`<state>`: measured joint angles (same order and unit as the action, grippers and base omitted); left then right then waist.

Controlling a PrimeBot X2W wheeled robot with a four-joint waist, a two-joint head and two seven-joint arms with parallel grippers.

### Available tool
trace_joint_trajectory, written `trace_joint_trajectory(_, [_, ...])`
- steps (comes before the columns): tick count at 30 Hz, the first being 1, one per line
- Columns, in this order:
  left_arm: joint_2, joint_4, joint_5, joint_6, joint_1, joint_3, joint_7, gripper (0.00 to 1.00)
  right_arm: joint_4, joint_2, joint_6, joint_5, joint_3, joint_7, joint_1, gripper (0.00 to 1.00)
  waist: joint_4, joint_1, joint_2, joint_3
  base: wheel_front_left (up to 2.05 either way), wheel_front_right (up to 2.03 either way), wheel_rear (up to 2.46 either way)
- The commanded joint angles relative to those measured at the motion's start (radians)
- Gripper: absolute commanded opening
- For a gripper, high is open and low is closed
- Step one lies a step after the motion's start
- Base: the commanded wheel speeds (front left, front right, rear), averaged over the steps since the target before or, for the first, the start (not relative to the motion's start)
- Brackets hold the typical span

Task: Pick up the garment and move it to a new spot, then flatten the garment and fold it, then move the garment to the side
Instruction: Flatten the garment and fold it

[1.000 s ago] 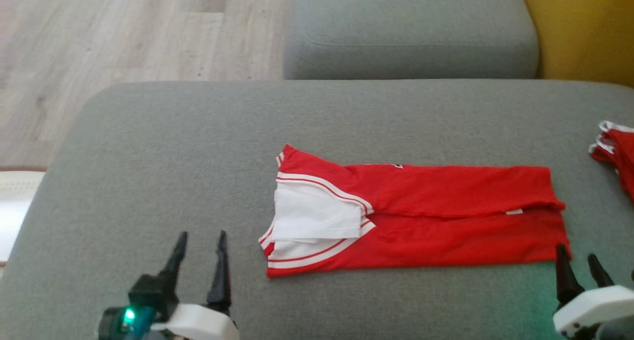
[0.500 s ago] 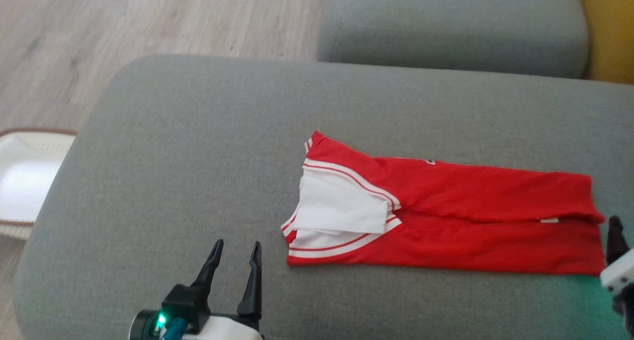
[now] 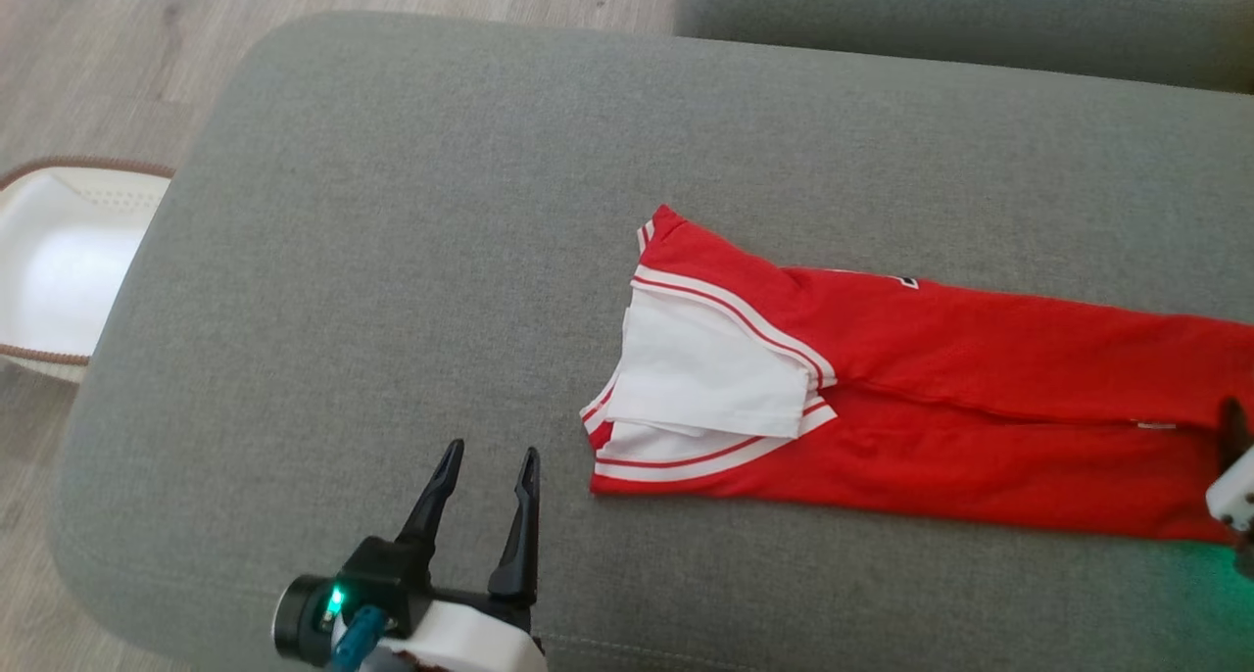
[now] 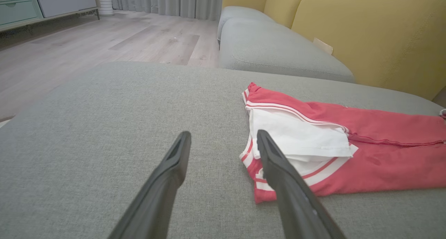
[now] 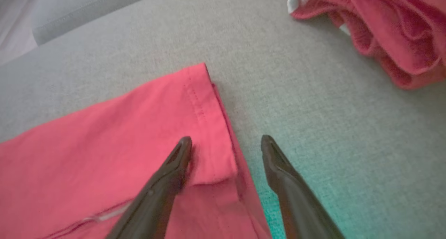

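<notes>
I should next pinch the red shirt with my right gripper by its hemmed end (image 5: 234, 172), where the shirt's layered edge shows, since the shirt lies flat in a long strip.
The garment (image 3: 931, 408), a red shirt with white striped trim and a white panel, lies folded into a long strip on the grey cushion (image 3: 392, 212). My left gripper (image 3: 492, 451) stands open just left of the garment's white-trimmed end, with nothing between its fingers. In the left wrist view the left gripper (image 4: 223, 133) hovers over bare cushion, its right finger next to the garment (image 4: 366, 155). My right gripper (image 5: 226, 139) is open over the garment's (image 5: 122, 134) hemmed end: one finger above the red cloth, the other above the cushion.
A second crumpled red garment (image 5: 393, 33) lies on the cushion beyond the right gripper. A white basket (image 3: 59, 251) sits on the wooden floor (image 3: 118, 25) to the left. Another grey cushion (image 3: 980, 16) lies behind, with a yellow sofa back (image 4: 366, 30).
The head camera has swung, shifting the whole picture right and up. The garment lies as before. Both grippers stay open, and the left one sits a little nearer the garment's end.
</notes>
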<state>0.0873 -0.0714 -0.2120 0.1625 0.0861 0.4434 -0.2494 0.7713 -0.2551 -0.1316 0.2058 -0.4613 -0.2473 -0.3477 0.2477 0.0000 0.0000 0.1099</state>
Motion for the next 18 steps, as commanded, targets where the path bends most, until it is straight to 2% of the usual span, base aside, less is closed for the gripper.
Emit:
trace_joint_trajectory(1, [-0.013, 0.025, 0.012, -0.008, -0.045, -0.036, -0.012, 1.0, -0.008, -0.027, 0.001, -0.018, 0.004, -0.005, -0.023, 1.0, 0.005, 0.0, 0.0, 0.005, 0.0, 0.0, 0.0])
trace_joint_trajectory(10, [-0.025, 0.017, 0.036, -0.032, -0.056, -0.064, -0.012, 1.0, 0.028, 0.035, 0.001, 0.006, 0.002, -0.105, -0.003, 1.0, -0.002, 0.0, 0.0, -0.005, 0.0, 0.0, 0.0])
trace_joint_trajectory(11, [-0.026, 0.017, 0.038, -0.034, -0.056, -0.065, -0.012, 1.0, 0.027, 0.036, 0.001, 0.013, 0.004, -0.113, 0.0, 0.78, -0.004, 0.0, 0.0, -0.006, 0.0, 0.0, 0.0])
trace_joint_trajectory(12, [-0.027, 0.017, 0.04, -0.036, -0.057, -0.066, -0.012, 1.0, 0.025, 0.037, 0.001, 0.019, 0.005, -0.117, 0.004, 0.46, -0.005, 0.0, 0.0, -0.007, 0.0, 0.0, 0.0])
trace_joint_trajectory(13, [-0.028, 0.016, 0.042, -0.038, -0.058, -0.066, -0.012, 1.0, 0.023, 0.039, 0.001, 0.024, 0.01, -0.122, 0.008, 0.09, -0.005, 0.0, 0.0, -0.008, 0.0, 0.0, 0.0])
trace_joint_trajectory(14, [-0.029, 0.016, 0.043, -0.04, -0.058, -0.067, -0.012, 1.0, 0.022, 0.04, 0.001, 0.031, 0.018, -0.129, 0.012, 0.0, -0.006, 0.0, 0.0, -0.009, 0.0, 0.0, 0.0])
trace_joint_trajectory(18, [-0.031, 0.016, 0.046, -0.046, -0.06, -0.07, -0.012, 1.0, 0.01, 0.036, 0.001, 0.052, 0.051, -0.141, 0.022, 0.0, -0.01, 0.0, 0.0, -0.011, 0.0, 0.0, 0.0])
